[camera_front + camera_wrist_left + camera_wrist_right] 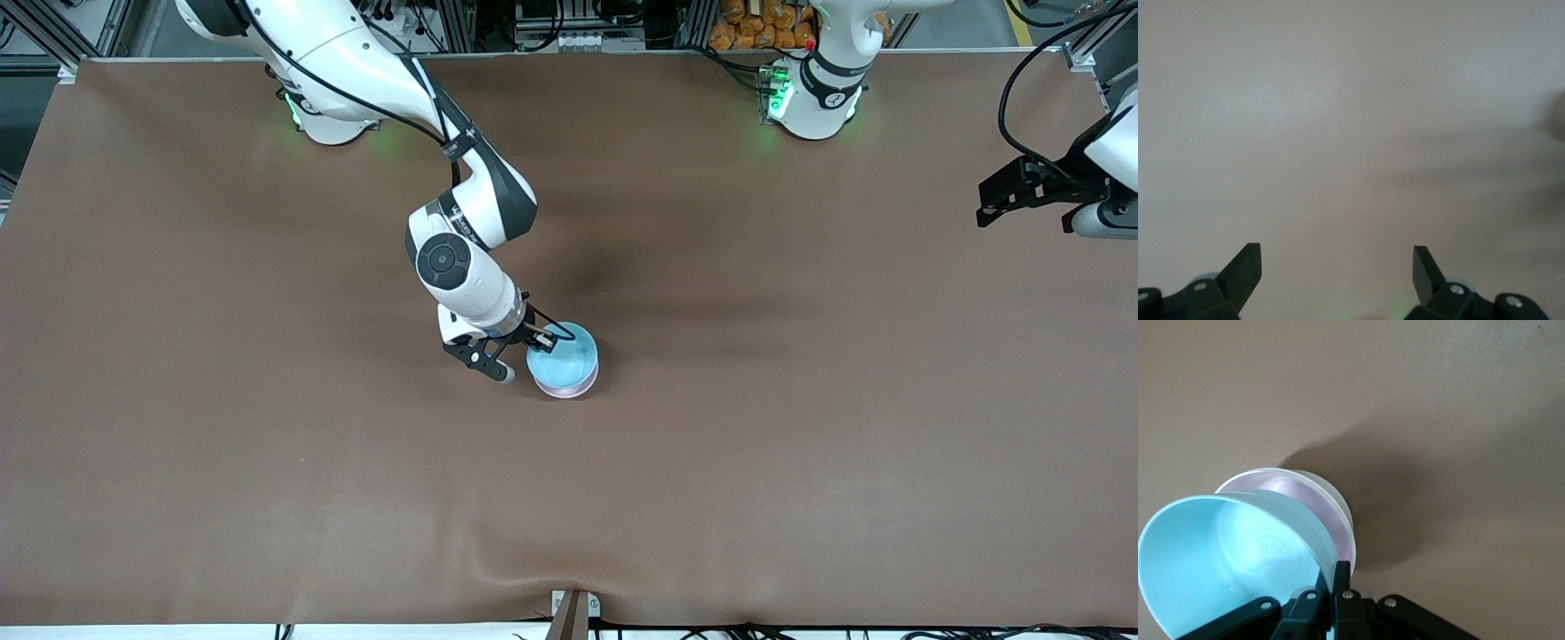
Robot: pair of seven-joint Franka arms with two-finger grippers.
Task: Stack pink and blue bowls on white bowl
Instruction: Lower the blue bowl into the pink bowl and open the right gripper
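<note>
My right gripper opens next, since the blue bowl's lower side (1300,513) sits inside the pink bowl's rim (1339,519).
My right gripper (540,340) is shut on the rim of the light blue bowl (565,354), near the middle of the table. In the right wrist view the right gripper (1337,570) pinches the rim of the blue bowl (1218,553), which is tilted over the pink bowl (1301,488). The pink bowl sits nested in the white bowl (1338,499). In the front view only a pink edge (569,388) shows below the blue bowl. My left gripper (1022,191) is open and empty, and waits over the left arm's end of the table; its fingers (1245,267) stand wide apart.
The brown table cover (800,400) lies bare around the stack. The left wrist view shows only bare cover (1338,133). The arms' bases (813,98) stand along the table's edge farthest from the front camera.
</note>
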